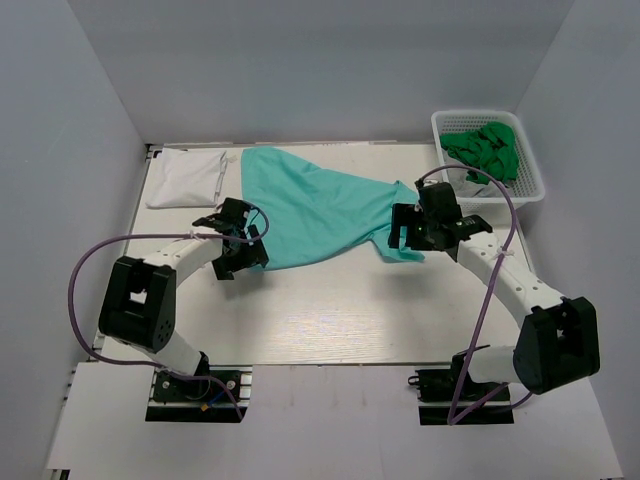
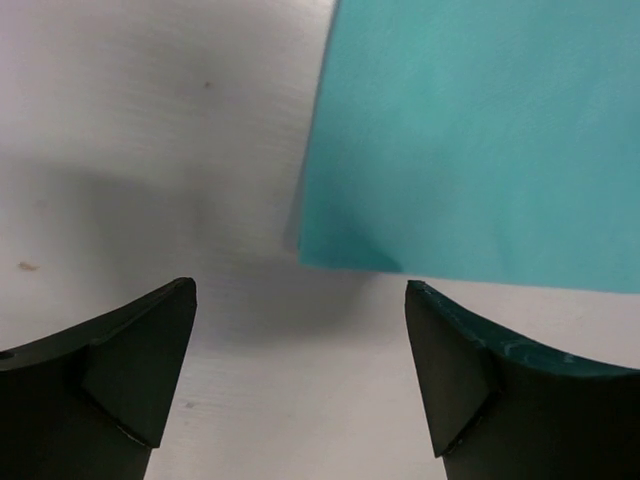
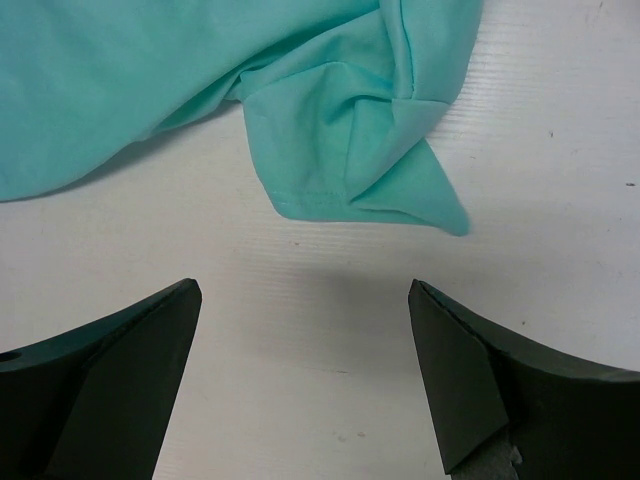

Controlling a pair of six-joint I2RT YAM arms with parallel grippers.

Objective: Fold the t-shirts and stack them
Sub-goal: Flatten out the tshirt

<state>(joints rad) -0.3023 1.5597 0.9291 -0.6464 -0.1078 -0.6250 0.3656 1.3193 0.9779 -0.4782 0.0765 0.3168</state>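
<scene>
The light teal t-shirt (image 1: 310, 210) needs to be spread out for folding, so my left gripper should grab it by its near corner (image 1: 267, 266) next, opposite the crumpled sleeve end.
A light teal t-shirt (image 1: 310, 210) lies spread on the white table, wide at the left and bunched to a narrow end at the right. My left gripper (image 1: 238, 262) is open and empty, just in front of the shirt's near left corner (image 2: 340, 250). My right gripper (image 1: 402, 240) is open and empty, just short of the shirt's crumpled sleeve end (image 3: 350, 150). A folded white t-shirt (image 1: 187, 177) lies at the back left. A bright green t-shirt (image 1: 487, 150) sits bunched in the basket.
A white mesh basket (image 1: 530, 170) stands at the back right corner, holding the green shirt and something white beneath it. Grey walls close in the table on three sides. Purple cables loop beside both arms.
</scene>
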